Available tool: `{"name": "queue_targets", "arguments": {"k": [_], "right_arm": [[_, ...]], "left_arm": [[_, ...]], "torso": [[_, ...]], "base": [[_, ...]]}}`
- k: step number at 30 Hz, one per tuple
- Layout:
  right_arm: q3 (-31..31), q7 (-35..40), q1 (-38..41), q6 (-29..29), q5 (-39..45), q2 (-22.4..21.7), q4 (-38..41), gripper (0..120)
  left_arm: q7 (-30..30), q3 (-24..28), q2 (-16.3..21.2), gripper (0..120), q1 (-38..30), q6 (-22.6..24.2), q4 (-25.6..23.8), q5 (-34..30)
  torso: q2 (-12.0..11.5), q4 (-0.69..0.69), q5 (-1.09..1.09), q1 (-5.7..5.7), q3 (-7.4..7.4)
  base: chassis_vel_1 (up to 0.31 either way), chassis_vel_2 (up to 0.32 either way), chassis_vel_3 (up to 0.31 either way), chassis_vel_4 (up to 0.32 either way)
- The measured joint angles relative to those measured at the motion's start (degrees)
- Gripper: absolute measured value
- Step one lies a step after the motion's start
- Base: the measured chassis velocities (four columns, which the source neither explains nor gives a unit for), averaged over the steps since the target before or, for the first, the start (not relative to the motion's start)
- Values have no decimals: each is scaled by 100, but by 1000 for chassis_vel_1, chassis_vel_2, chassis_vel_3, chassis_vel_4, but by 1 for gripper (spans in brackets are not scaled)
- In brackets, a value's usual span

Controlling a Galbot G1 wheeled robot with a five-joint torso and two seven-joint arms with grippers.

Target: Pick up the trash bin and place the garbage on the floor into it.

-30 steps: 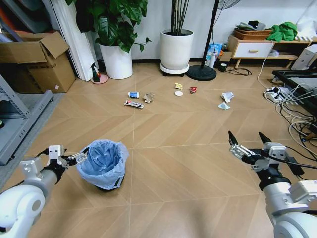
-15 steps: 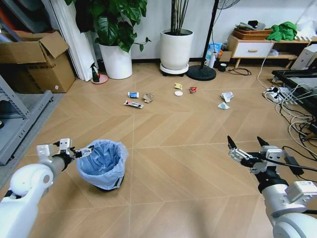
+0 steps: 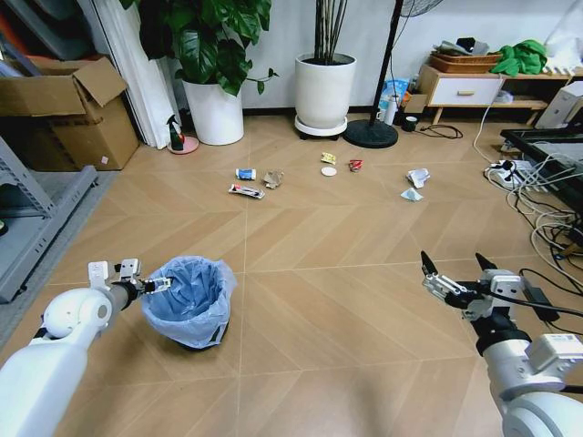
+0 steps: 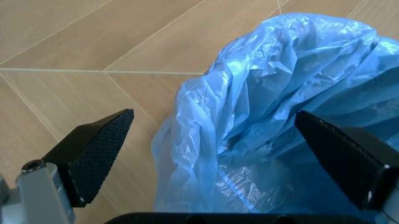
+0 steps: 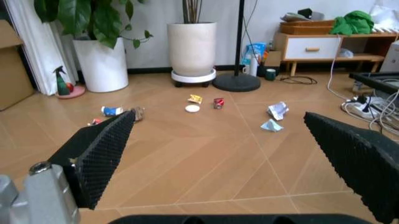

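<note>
I will next grab the trash bin with my left gripper by its bag-covered rim [image 3: 153, 297], so the trash bin's opening [image 3: 195, 289] stays free to receive the garbage.
The trash bin [image 3: 189, 300], dark with a crinkled light-blue bag [image 4: 281, 88] over its rim, stands on the floor [image 3: 328, 300] at the near left. My left gripper [image 3: 155, 284] is open at the bin's left rim. In the left wrist view one finger [image 4: 93, 149] is over the floor outside and the other [image 4: 349, 154] over the bag. The garbage lies farther off: a blue-white wrapper [image 3: 245, 174], brown paper [image 3: 273, 178], a yellow wrapper [image 3: 328, 158], a white lid [image 3: 329, 171], a red wrapper [image 3: 354, 165] and white tissues [image 3: 418, 177]. My right gripper [image 3: 453, 264] hovers open at the near right, holding nothing.
Two white plant pots [image 3: 217, 111] [image 3: 325, 91] and a fan stand base [image 3: 370, 134] stand behind the litter. A cardboard box [image 3: 73, 109] and a metal shelf [image 3: 36, 228] line the left side. Cables and a power strip [image 3: 524, 177] crowd the right.
My left arm has swung in and its gripper has moved closer to the bin's left rim. The right gripper has barely shifted.
</note>
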Motion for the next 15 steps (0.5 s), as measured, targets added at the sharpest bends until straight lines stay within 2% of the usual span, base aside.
{"name": "queue_targets", "arguments": {"k": [15], "right_arm": [[-25, 11, 61, 14, 12, 17, -76, 100]], "left_arm": [[193, 201, 68, 100, -200, -5, 448, 176]], "torso": [[0, 0, 0, 0, 0]], "base": [[0, 0, 0, 0]]}}
